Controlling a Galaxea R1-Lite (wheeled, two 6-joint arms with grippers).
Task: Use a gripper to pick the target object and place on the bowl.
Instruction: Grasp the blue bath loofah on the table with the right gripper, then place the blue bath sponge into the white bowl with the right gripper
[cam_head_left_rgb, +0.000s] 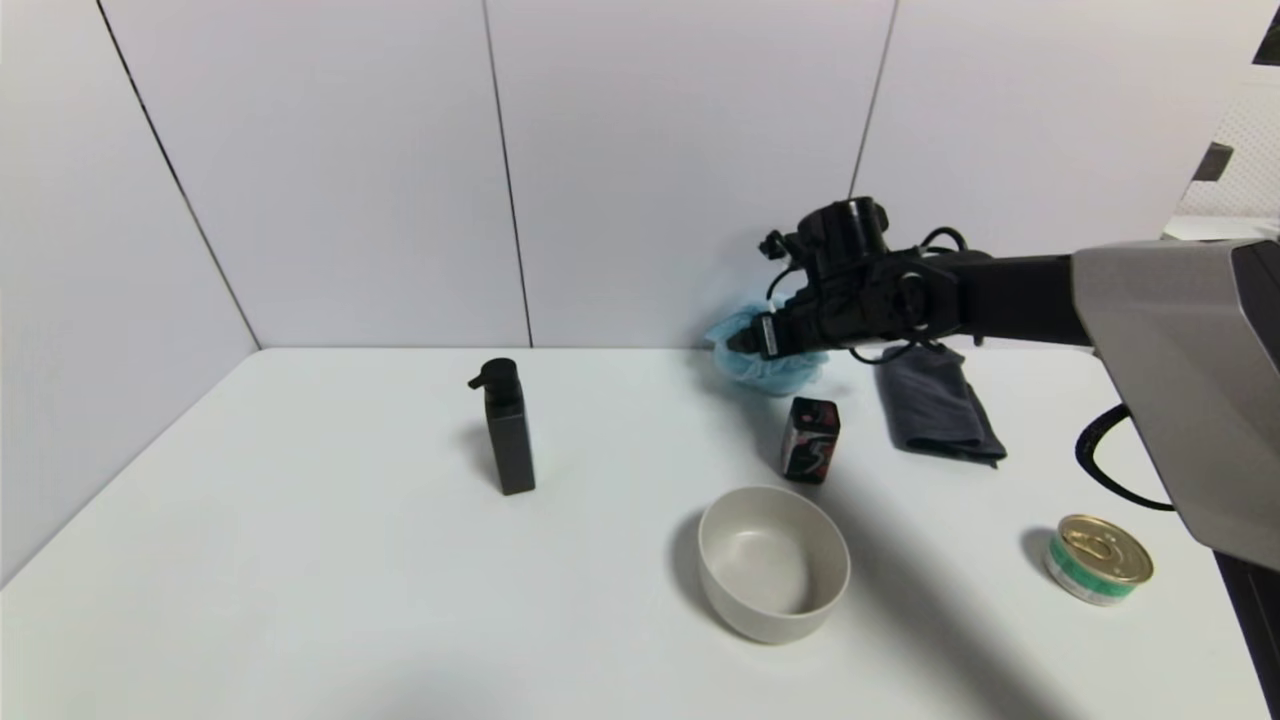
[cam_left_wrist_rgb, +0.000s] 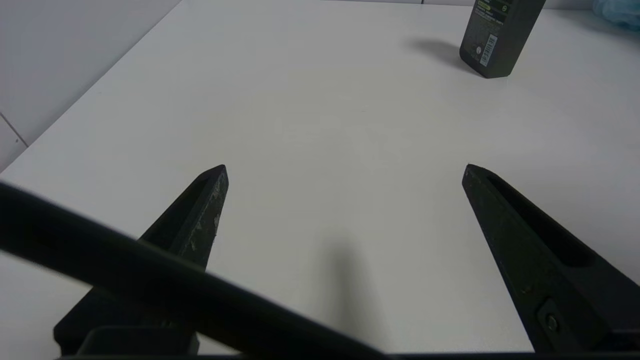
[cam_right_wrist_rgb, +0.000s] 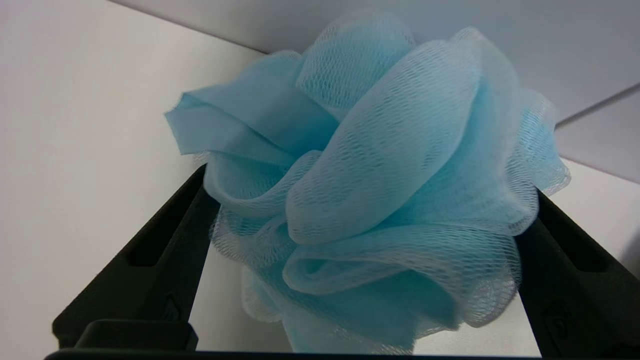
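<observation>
My right gripper will next grab the light blue mesh bath pouf by its ruffled mesh body (cam_head_left_rgb: 780, 376). Then it can put the pouf on the bowl (cam_head_left_rgb: 770, 612).
The light blue mesh pouf (cam_head_left_rgb: 772, 370) lies on the white table by the back wall. My right gripper (cam_head_left_rgb: 745, 342) is at it, open, with one finger on each side. In the right wrist view the pouf (cam_right_wrist_rgb: 390, 165) fills the space between the fingers (cam_right_wrist_rgb: 165, 250) and hides their tips; the gripper (cam_right_wrist_rgb: 370, 182) straddles it. The beige bowl (cam_head_left_rgb: 770, 612) stands empty nearer the front, apart from the pouf. My left gripper (cam_left_wrist_rgb: 345, 170) is open and empty above bare table; it does not show in the head view.
A black pump bottle (cam_head_left_rgb: 510, 430) stands left of centre and shows in the left wrist view (cam_left_wrist_rgb: 500, 35). A small black and red box (cam_head_left_rgb: 810, 440) stands between pouf and bowl. A dark grey folded towel (cam_head_left_rgb: 935, 400) lies right of the pouf. A gold-lidded tin (cam_head_left_rgb: 1098, 558) sits front right.
</observation>
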